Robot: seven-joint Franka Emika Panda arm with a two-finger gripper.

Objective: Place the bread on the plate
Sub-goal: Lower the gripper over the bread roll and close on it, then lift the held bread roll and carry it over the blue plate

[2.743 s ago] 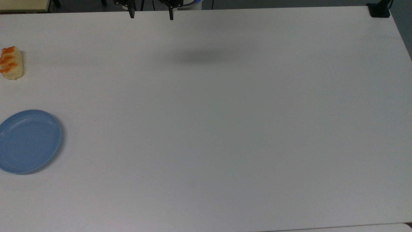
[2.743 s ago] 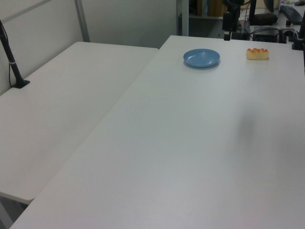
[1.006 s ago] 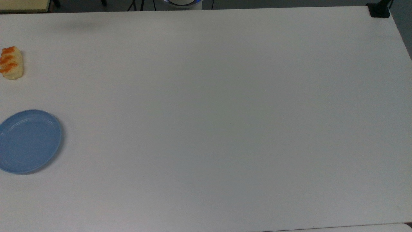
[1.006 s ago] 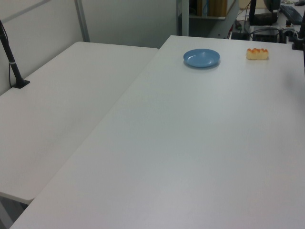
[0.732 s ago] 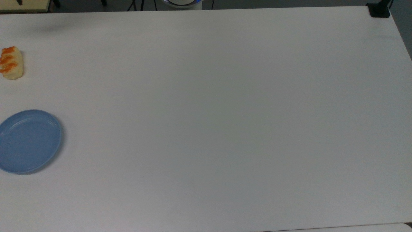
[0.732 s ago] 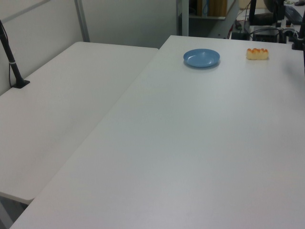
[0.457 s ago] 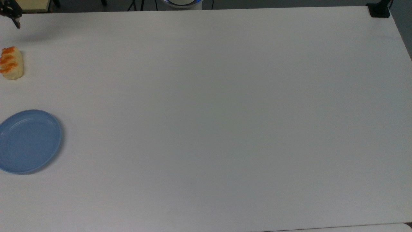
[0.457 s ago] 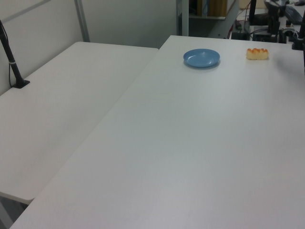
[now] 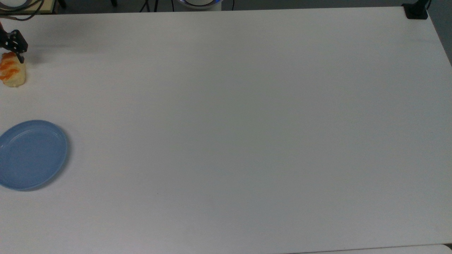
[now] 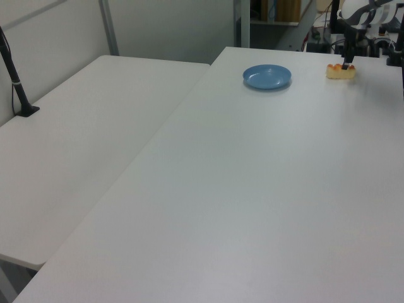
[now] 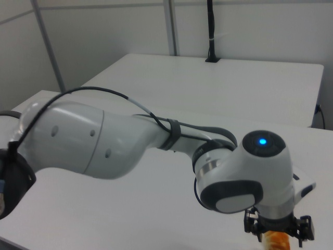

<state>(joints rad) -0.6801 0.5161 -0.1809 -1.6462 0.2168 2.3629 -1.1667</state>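
Observation:
My gripper needs to put the bread onto the plate (image 10: pixel 267 76), so it will next grab the bread by its orange-striped bun body (image 10: pixel 336 72).
The bread (image 9: pixel 13 73), a pale bun with orange stripes, lies at the top view's far left on the white table (image 9: pixel 226 127). The light-blue plate (image 9: pixel 32 154) sits nearer the front on the same side with nothing on it. My gripper (image 11: pixel 279 232) is open and hangs low over the bread (image 11: pixel 276 242) in the right view, one finger on either side. In the top view one dark finger (image 9: pixel 20 49) stands at the bun's far end. The left view shows the gripper (image 10: pixel 346 63) right over the bread (image 10: pixel 339 72), with the plate (image 10: pixel 267 76) to the left view's left.
A black post base (image 9: pixel 416 12) stands on the top view's upper right corner. A second white table (image 10: pixel 88 139) with a black pole (image 10: pixel 16 76) adjoins on the left view's left. The white arm (image 11: pixel 130 140) stretches across the right view.
The gripper left the top view's upper middle, swung out of view, then came in at the top view's left and dropped down to the bread. Bread and plate have not moved.

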